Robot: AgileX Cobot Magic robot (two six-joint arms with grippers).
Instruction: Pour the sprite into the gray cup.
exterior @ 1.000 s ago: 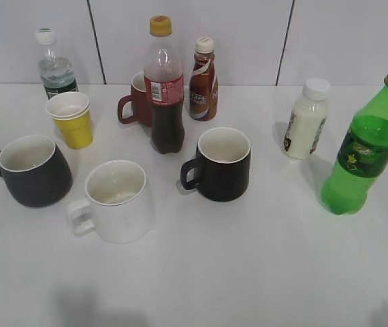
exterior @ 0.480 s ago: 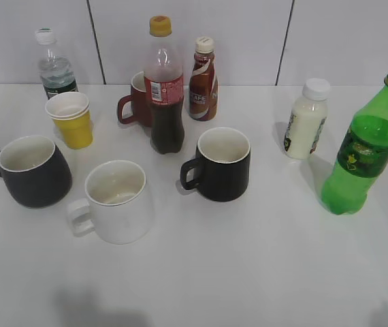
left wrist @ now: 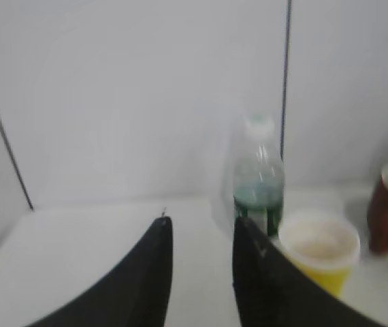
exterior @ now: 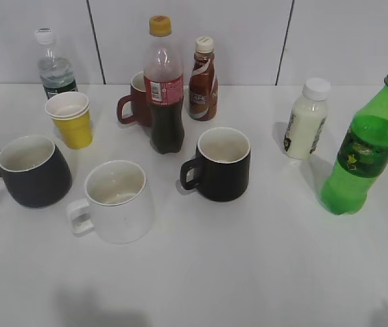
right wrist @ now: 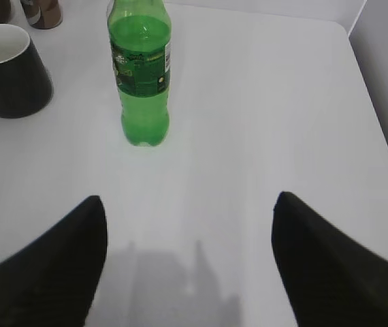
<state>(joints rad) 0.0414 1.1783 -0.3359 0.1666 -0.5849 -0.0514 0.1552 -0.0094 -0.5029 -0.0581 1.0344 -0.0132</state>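
My left gripper will next grab the gray cup by its slim handle, because the cup has a wide, squat body (exterior: 39,180) and my left gripper's gap is narrow.
The sprite (exterior: 365,146), a tall green bottle with no cap, stands upright at the right edge of the table. It also shows in the right wrist view (right wrist: 141,75), ahead and left of my right gripper (right wrist: 188,197), which is wide open, empty and well short of it. The gray cup (exterior: 32,170), squat and dark with a cream inside, stands at the far left. My left gripper (left wrist: 203,221) is open with a narrow gap and empty, and faces the back wall. Neither gripper shows in the exterior view. The gray cup is out of both wrist views.
A white mug (exterior: 117,201), a black mug (exterior: 221,163), a cola bottle (exterior: 165,85), a red mug (exterior: 136,102), a brown coffee bottle (exterior: 203,69), a milk bottle (exterior: 308,119), a yellow cup (exterior: 71,119) and a water bottle (exterior: 54,65) stand between the sprite and the gray cup.
Nothing on the table has moved. A faint shadow has come in at the left edge beside the gray cup.
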